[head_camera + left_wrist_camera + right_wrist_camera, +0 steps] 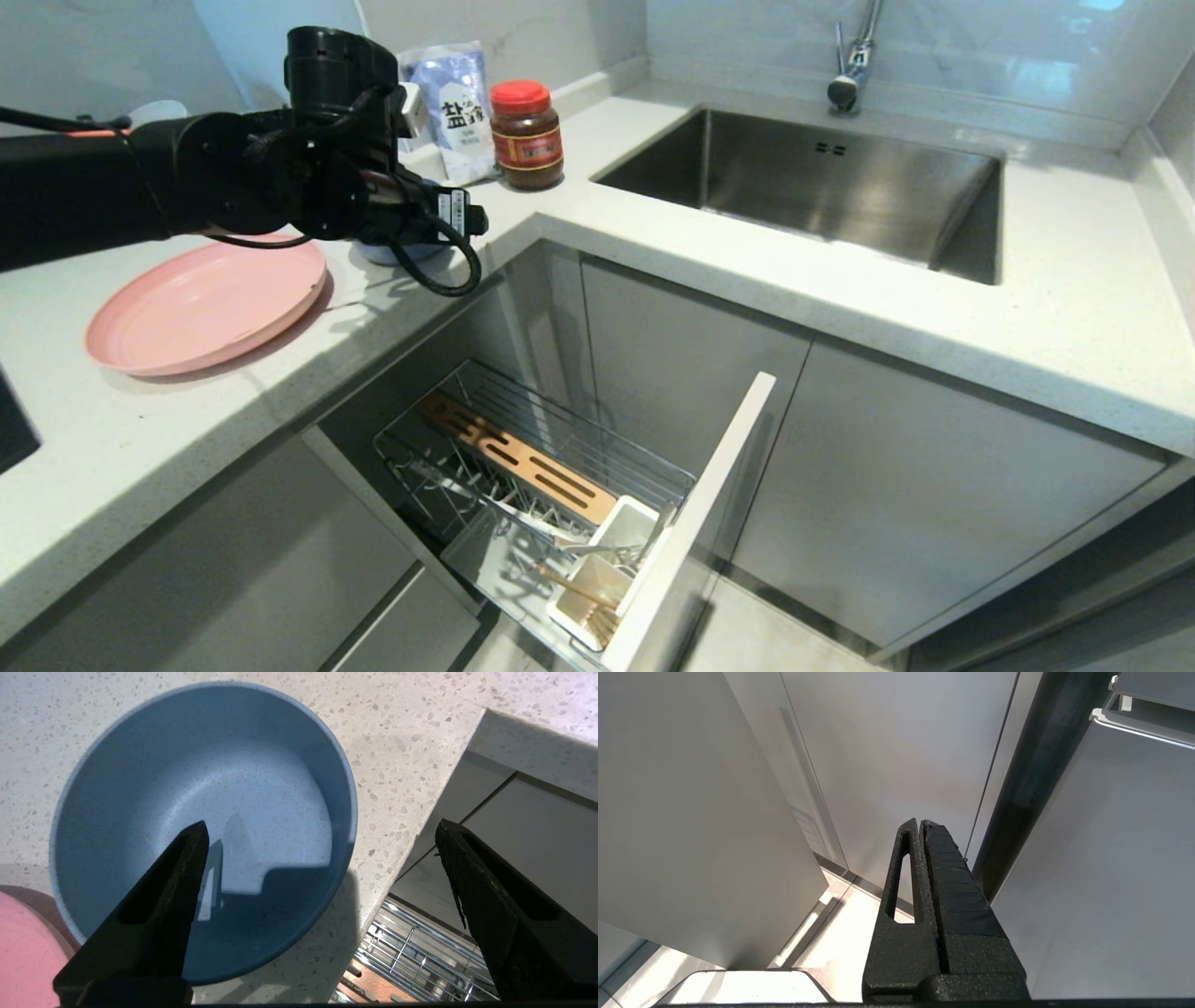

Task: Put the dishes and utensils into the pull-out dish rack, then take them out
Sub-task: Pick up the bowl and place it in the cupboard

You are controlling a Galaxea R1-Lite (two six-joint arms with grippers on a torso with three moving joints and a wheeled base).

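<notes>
My left gripper closes on the blue-grey bowl's rim [355,818] now, since the fingers reach the rim's depth, one inside, one past the counter edge [417,835].
The blue-grey bowl [205,826] stands upright on the speckled counter near its edge, beside the pink plate [205,303]. My left gripper [322,823] hovers open over the bowl's rim. One finger [163,896] is above the bowl's inside, the other [490,891] is past the counter edge; neither touches the bowl. In the head view the wrist hides most of the bowl [401,254]. Below, the pull-out dish rack [467,392] stands open with silver cutlery [523,518] and chopsticks [583,593] at its white box [611,532]. My right gripper [920,822] is shut, parked low by cabinet doors.
A red-lidded sauce jar [527,135] and a salt bag [457,107] stand behind the left arm. The steel sink [812,187] with its faucet [850,75] lies to the right. The rack's pale front panel [691,532] juts out into the floor space.
</notes>
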